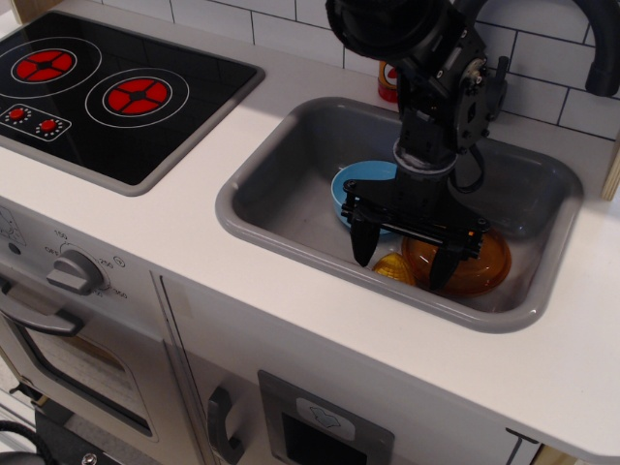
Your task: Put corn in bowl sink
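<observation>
Next, my gripper grabs the yellow corn by its tapered end (pixel 392 261), to put the corn in the light blue bowl (pixel 351 187).
The yellow corn (pixel 392 268) lies on the floor of the grey sink (pixel 281 194), near its front wall. My gripper (pixel 400 263) is open, its two black fingers standing on either side of the corn, low in the basin. The light blue bowl (pixel 351 187) sits behind the gripper in the sink, partly hidden by the arm. Whether the fingers touch the corn I cannot tell.
An orange translucent domed lid (pixel 477 260) lies right beside the corn, touching the right finger's side. A black stovetop (pixel 116 92) is at the left. A red bottle (pixel 389 77) and the dark faucet (pixel 596 39) stand behind the sink.
</observation>
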Robot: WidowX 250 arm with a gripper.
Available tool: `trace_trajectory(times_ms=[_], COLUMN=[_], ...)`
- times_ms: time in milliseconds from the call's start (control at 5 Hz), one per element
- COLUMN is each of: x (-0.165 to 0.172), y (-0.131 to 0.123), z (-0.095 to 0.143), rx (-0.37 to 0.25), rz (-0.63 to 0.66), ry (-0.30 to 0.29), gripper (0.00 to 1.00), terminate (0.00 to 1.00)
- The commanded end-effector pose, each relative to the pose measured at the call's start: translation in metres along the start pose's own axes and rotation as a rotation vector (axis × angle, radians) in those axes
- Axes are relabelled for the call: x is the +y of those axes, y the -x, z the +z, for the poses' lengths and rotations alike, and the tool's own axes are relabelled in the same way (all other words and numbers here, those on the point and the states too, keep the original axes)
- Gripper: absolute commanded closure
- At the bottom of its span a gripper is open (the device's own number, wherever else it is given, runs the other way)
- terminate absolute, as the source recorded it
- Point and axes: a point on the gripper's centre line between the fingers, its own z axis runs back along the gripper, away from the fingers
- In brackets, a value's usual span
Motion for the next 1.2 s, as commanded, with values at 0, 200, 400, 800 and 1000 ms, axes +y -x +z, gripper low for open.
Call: trace_trajectory(times_ms=[0,200,400,800,1000], x=[0.003,0.003,0.006,0.030,0.045], y=[-0.004,-0.005,-0.009,-0.027,-0.044], z=[0.009,0.008,0.015,0.057,0.065], rx=[0.001,0.020,0.021,-0.013,-0.050], rz=[-0.001,-0.001,0.015,0.135,0.198], ry=[0.026,0.013,0.017,0.078,0.090], gripper=[1.00,1.00,1.00,1.00,1.00], terminate=[0.00,0.00,0.00,0.00,0.00])
